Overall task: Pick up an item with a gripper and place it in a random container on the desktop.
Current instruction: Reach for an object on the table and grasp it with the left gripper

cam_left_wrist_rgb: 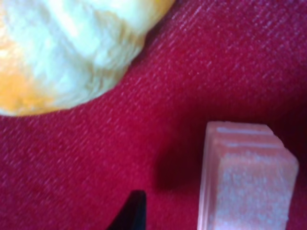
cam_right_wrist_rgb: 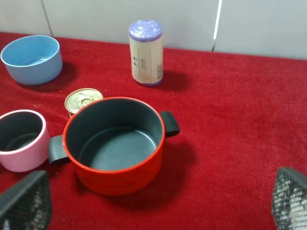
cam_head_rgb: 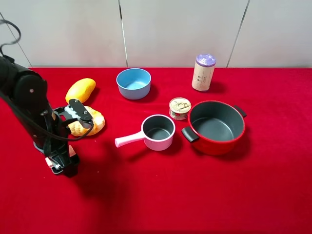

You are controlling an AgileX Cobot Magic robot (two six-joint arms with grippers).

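My left gripper should next grab the pink and white striped block by its layered sides, to place it in the red pot [cam_head_rgb: 216, 127].
The item [cam_left_wrist_rgb: 244, 184], a pink and white striped block, lies on the red desktop [cam_head_rgb: 156, 195]; in the exterior view my left arm mostly hides it. My left gripper [cam_head_rgb: 61, 165] hangs low over it at the table's left, next to the orange-yellow bun [cam_head_rgb: 90, 122]. In the left wrist view one black fingertip [cam_left_wrist_rgb: 132, 215] shows beside the block with a gap between them; the other finger is out of frame. The container, a red pot [cam_head_rgb: 216, 127] with a dark grey inside, stands empty at centre right. My right gripper [cam_right_wrist_rgb: 158, 206] is open, well away from the pot [cam_right_wrist_rgb: 115, 143], out of the exterior view.
A pink saucepan [cam_head_rgb: 157, 132] with its handle pointing left stands left of the pot. A small tin [cam_head_rgb: 180, 107], a blue bowl [cam_head_rgb: 133, 83], a purple-lidded cylinder [cam_head_rgb: 203, 72] and a yellow mango [cam_head_rgb: 80, 90] stand further back. The bun [cam_left_wrist_rgb: 62, 48] lies close to the block.
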